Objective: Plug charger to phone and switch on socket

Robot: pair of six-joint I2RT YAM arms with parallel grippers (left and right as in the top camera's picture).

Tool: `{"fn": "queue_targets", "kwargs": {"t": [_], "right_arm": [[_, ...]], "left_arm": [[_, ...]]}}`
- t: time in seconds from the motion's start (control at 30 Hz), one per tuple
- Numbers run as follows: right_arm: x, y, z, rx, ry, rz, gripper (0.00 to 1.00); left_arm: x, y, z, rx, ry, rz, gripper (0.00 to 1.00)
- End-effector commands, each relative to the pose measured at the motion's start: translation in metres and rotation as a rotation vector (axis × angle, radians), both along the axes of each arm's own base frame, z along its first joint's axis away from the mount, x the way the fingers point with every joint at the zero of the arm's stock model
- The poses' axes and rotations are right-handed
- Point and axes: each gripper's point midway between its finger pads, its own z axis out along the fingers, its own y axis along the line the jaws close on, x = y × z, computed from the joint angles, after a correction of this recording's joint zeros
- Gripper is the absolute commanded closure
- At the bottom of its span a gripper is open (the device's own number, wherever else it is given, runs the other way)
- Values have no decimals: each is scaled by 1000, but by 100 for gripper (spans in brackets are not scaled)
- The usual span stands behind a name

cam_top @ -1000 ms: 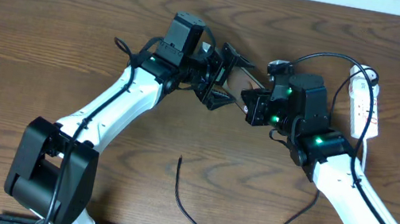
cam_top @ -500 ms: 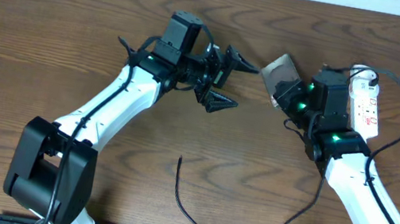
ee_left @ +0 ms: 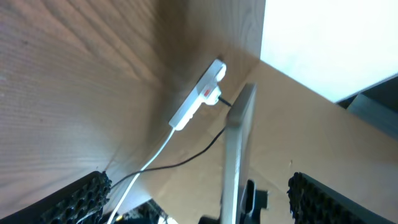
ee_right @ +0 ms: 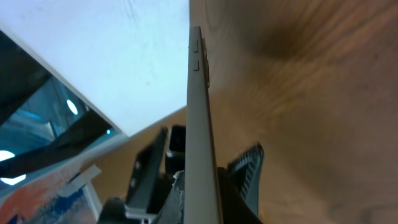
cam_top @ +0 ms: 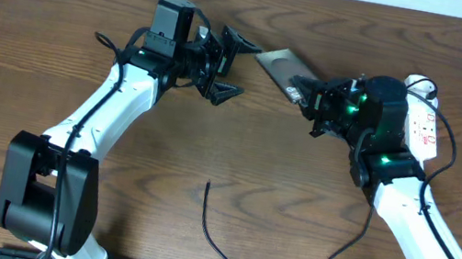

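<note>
The phone needs to be held by its loose end (cam_top: 274,57) (ee_left: 232,178) next, with my left gripper. The opposite end of the phone then stays free for plugging in the charger.
The phone (cam_top: 280,65) is held off the table, tilted, by my right gripper (cam_top: 305,93), which is shut on its right end. In the right wrist view the phone (ee_right: 197,106) shows edge-on between the right gripper's fingers (ee_right: 208,186). My left gripper (cam_top: 239,66) is open and empty, just left of the phone's free end. In the left wrist view the phone (ee_left: 236,149) stands edge-on between the left gripper's spread fingers (ee_left: 196,202), not touching them. The charger cable (cam_top: 206,209) lies loose on the table at the front. The white socket (cam_top: 424,123) lies at the far right; it also shows in the left wrist view (ee_left: 198,98).
The wooden table (cam_top: 65,1) has its back edge just behind both grippers. A black plug and cable (ee_left: 205,144) run from the socket, alongside its white cord (ee_left: 155,152). Black robot-arm cables loop around the right arm (cam_top: 406,199).
My left arm has pulled back to the left, away from the phone. My right gripper has kept the phone and lifted it, and it still points left toward the left gripper.
</note>
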Motion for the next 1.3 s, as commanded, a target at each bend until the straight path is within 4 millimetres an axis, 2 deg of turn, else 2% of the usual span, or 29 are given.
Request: {"fn": "queue_targets", "kwargs": {"t": [0.0,0.23,0.53,0.57,0.63,0.73,0.83,1.0,1.03,1.13,1.17,1.27], "right_arm": [[-9,19,17,62,4,41,99],[-15,39,14,75,44,-4,99],[-13,58,34,103,-44,-55,99],[-14,59,34,104,-42,-53,99],[-15,61,34,104,-41,-48,99],[-16,63,34,105,-41,-43,99],[-18,65,34,105,-40,-37,99],[-23,72,34,119,-25,-27,99],[-23,73,34,118,-25,-28,99],[-23,73,34,128,-16,-32,99],[-24,74,34,131,-13,-33,99],[-24,74,34,132,-11,-33,99]], "left_arm": [[14,3,17,-8,-56,57,8],[20,-2,28,-49,-62,84,8],[25,3,25,-37,-46,133,10],[26,3,25,-37,-43,137,16],[26,3,25,-40,-37,140,35],[25,1,25,-39,-38,136,50],[23,-2,25,-39,-38,131,56],[22,-5,24,-35,-40,127,57],[21,-7,24,-34,-40,125,62],[20,-9,24,-32,-41,121,89],[21,-10,24,-30,-42,123,92],[23,-10,26,-34,-59,124,93]]}}
